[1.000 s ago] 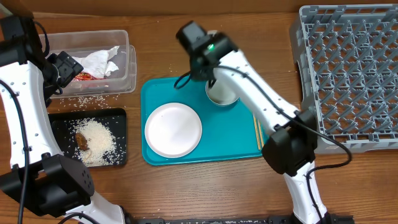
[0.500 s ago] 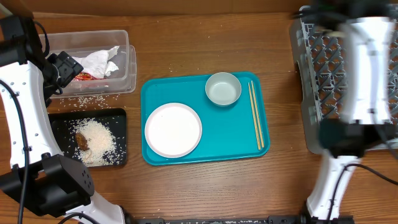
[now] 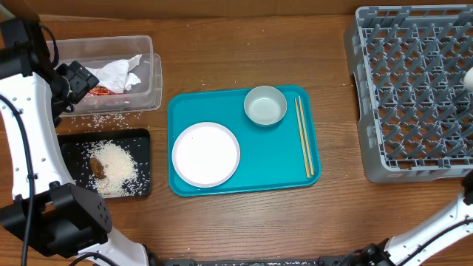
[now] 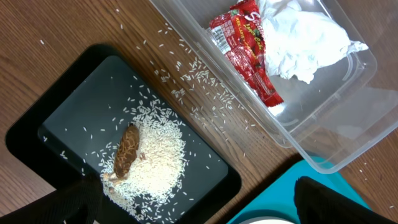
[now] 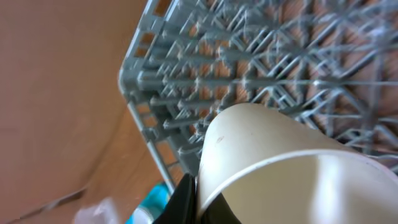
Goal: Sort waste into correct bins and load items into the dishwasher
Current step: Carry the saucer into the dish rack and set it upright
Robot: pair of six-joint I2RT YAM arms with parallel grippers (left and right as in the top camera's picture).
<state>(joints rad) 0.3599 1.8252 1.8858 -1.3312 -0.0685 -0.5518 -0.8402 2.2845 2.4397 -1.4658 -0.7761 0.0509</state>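
Note:
The white cup point(image 5: 267, 155) is still above the rack's wires and would fall if I opened now, so my right gripper should keep holding it until it is down on the wires.
My right gripper point(image 5: 200, 202) is shut on the rim of the white cup point(image 5: 267, 155) and holds it above the grey dish rack point(image 5: 261, 68), at the overhead view's right edge point(image 3: 468, 77). The rack point(image 3: 414, 89) stands at the right. On the teal tray point(image 3: 273, 159) lie the round white plate point(image 3: 205, 154), the empty pale grey-green bowl point(image 3: 265, 106) and the chopsticks point(image 3: 304, 137). My left gripper point(image 3: 77, 80) is open and empty over the clear tub point(image 3: 103, 38), which holds napkins point(image 4: 305, 37) and a red wrapper point(image 4: 245, 46). The black tray point(image 3: 74, 148) holds rice point(image 4: 152, 158) and a brown lump point(image 4: 126, 150).
Loose rice grains point(image 3: 100, 120) are scattered on the wooden table between the tub and the black tray. A cardboard wall runs along the far edge of the table. My right arm point(image 3: 443, 222) enters from the bottom right corner.
My right arm has swung from above the pale bowl to the right, over the rack, with the white cup in it. The bowl is left empty. The left arm has not moved.

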